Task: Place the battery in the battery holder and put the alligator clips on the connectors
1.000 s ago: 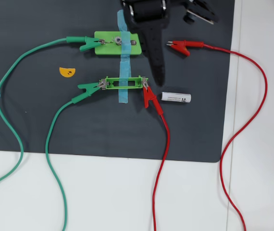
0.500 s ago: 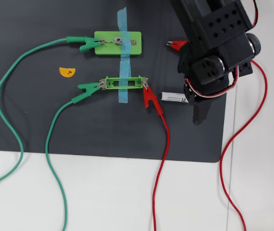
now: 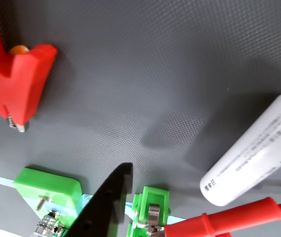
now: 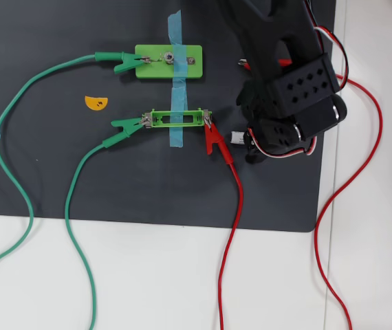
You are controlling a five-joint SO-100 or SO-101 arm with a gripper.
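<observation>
My gripper should next grab the battery by its printed white body, leaving the battery's ends free to fit the green battery holder.
In the wrist view the white battery lies on the dark mat, tilted, at the right. My gripper is open around it: one black finger shows at the bottom, and a sliver of the other sits at the right edge. The green battery holder is empty, with a green alligator clip on its left connector and a red alligator clip on its right one. From overhead my arm hides the gripper and nearly all of the battery.
A wider green block with a small light bulb at its centre has a green clip on its left end. A loose red clip lies on the mat. Blue tape crosses both green pieces. Red and green wires trail onto the white table. An orange half-disc lies at the left.
The arm has swung from the top of the mat out to the battery's right and then left over it. It now covers the battery in the overhead view. Clips and holder have not moved.
</observation>
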